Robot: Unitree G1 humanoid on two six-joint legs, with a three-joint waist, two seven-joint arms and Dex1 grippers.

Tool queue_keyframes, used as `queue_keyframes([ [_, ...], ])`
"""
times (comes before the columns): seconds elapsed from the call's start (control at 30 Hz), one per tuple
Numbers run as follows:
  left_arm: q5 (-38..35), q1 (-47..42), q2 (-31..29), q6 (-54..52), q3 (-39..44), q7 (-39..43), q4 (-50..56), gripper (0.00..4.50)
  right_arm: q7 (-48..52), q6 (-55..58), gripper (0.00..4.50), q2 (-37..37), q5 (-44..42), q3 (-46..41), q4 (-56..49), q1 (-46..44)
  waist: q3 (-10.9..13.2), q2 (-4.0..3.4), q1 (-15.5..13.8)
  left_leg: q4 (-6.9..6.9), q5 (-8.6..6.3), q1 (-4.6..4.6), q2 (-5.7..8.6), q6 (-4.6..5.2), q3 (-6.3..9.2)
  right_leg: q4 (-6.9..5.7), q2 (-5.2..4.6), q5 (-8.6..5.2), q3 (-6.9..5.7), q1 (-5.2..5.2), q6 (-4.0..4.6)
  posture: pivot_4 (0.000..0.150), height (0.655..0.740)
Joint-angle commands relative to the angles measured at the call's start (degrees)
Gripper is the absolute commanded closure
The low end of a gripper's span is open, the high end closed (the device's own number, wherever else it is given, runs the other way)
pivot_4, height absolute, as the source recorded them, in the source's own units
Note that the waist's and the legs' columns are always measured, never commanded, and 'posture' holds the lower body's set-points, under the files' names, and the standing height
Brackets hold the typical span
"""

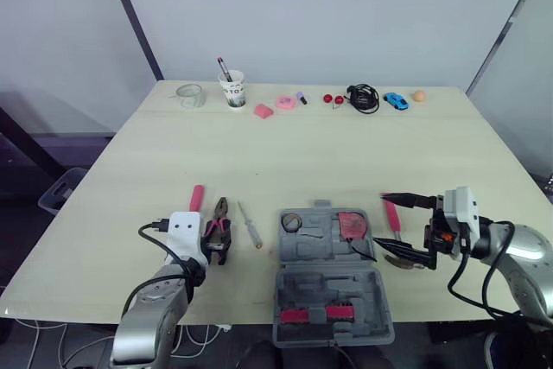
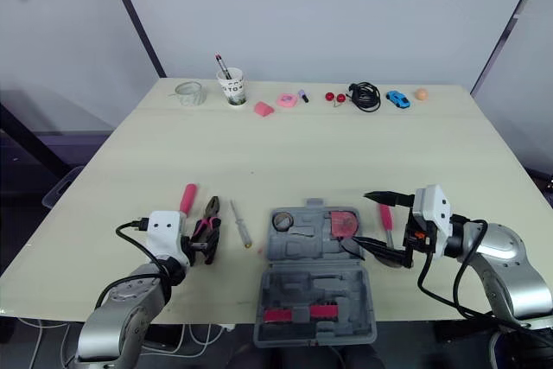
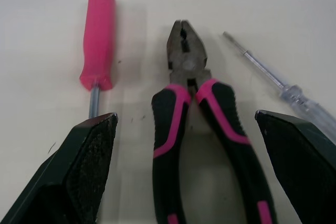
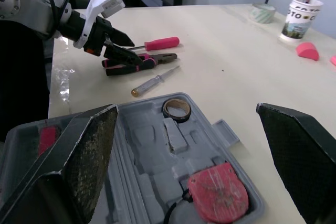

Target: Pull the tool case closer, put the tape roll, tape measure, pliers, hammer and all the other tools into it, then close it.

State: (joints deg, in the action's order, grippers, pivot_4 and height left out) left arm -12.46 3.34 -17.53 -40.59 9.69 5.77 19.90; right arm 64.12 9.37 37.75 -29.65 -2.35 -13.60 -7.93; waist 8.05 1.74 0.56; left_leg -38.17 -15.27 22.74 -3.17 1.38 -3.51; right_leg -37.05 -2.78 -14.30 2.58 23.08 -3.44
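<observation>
Next, my left gripper grabs the pink-and-black handles of the pliers [image 3: 194,103], to pack the pliers into the open tool case.
The grey tool case [image 1: 333,287] lies open at the table's front middle. In its far half sit a dark tape roll [image 1: 292,221] and a red tape measure [image 1: 352,224]. Left of the case lie the pink-and-black pliers [image 3: 194,103], a pink-handled screwdriver [image 1: 196,198] and a clear tester screwdriver [image 1: 250,224]. My left gripper [image 1: 214,246] is open, one finger on each side of the pliers' handles. The pink-handled hammer [image 1: 393,216] lies right of the case, beneath my open right gripper [image 1: 380,219]. A clear tape roll [image 1: 190,95] sits at the back left.
Along the far edge stand a paper cup with a pen [image 1: 232,90], pink pieces [image 1: 263,111], a black cable [image 1: 363,97] and a blue toy car [image 1: 396,100]. The case's near half [image 1: 285,287] reaches the front edge and holds red bits.
</observation>
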Motion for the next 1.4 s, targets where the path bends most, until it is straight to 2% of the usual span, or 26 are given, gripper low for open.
queue_keyframes([
  [0.03, 0.93, -0.74, -0.11, -0.67, -0.66, -0.18, 1.71, 0.00, -0.48, 0.82, 0.05, -0.41, 0.10, 0.86, -0.88, -2.61, 0.00, 0.00, -0.02, -0.01, 0.00, 0.00, 0.00, 0.00, 0.02, 0.00, 0.00, 0.00, -0.02, -0.01, 0.00, 0.150, 0.7400],
  [0.57, 4.04, -7.19, 1.56, -3.12, -1.48, -2.00, -5.33, 0.00, -2.08, 2.20, 0.05, -1.21, 0.46, 2.24, -1.74, -4.59, 0.00, 0.00, -0.01, -0.03, 0.00, 0.03, 0.01, 0.00, 0.09, 0.00, 0.00, 0.01, -0.09, -0.04, 0.00, 0.150, 0.7400],
  [1.17, 5.32, -9.56, 2.51, -2.25, -1.56, -2.29, -8.24, 0.00, -1.01, -0.99, 0.05, -2.53, 2.63, 3.20, 0.11, -2.73, 0.00, 0.00, -0.02, -0.04, 0.00, 0.03, 0.02, 0.00, 0.10, 0.00, -0.01, 0.01, -0.10, -0.05, -0.01, 0.150, 0.7400],
  [1.2, 5.37, -9.52, 2.57, -2.11, -1.65, -2.28, -8.42, 0.52, -0.94, -1.15, 0.00, -2.57, 2.68, 3.21, 0.24, -2.69, 0.00, 0.00, -0.02, -0.04, 0.00, 0.03, 0.02, 0.00, 0.10, 0.00, -0.01, 0.01, -0.10, -0.05, -0.01, 0.150, 0.7400],
  [1.23, 5.41, -9.51, 2.61, -1.98, -1.71, -2.28, -8.57, 0.65, -0.85, -1.31, 0.00, -2.58, 2.71, 3.21, 0.37, -2.66, 0.00, 0.00, -0.03, -0.04, 0.00, 0.03, 0.02, 0.00, 0.10, 0.00, -0.01, 0.01, -0.10, -0.05, -0.01, 0.150, 0.7400],
  [1.3, 5.56, -9.51, 2.62, -1.67, -1.78, -2.29, -8.80, 1.79, -0.58, -1.48, 0.00, -2.55, 2.67, 3.11, 0.51, -2.59, 0.00, 0.00, -0.02, -0.04, 0.00, 0.03, 0.02, 0.00, 0.10, 0.00, -0.01, 0.01, -0.10, -0.05, -0.01, 0.150, 0.7400],
  [1.33, 5.64, -9.50, 2.62, -1.52, -1.80, -2.25, -8.88, 2.04, -0.50, -1.48, 0.00, -2.52, 2.63, 3.06, 0.51, -2.57, 0.00, -0.01, -0.01, -0.04, 0.00, 0.03, 0.02, 0.00, 0.11, 0.00, -0.01, 0.01, -0.10, -0.06, -0.01, 0.150, 0.7400],
  [1.4, 5.91, -9.53, 2.54, -1.21, -1.96, -2.01, -9.11, 2.06, -0.33, -1.45, 0.00, -2.45, 2.49, 2.98, 0.49, -2.53, 0.00, -0.01, -0.01, -0.04, 0.00, 0.02, 0.02, 0.00, 0.11, -0.01, 0.00, 0.01, -0.11, -0.06, -0.01, 0.150, 0.7400],
])
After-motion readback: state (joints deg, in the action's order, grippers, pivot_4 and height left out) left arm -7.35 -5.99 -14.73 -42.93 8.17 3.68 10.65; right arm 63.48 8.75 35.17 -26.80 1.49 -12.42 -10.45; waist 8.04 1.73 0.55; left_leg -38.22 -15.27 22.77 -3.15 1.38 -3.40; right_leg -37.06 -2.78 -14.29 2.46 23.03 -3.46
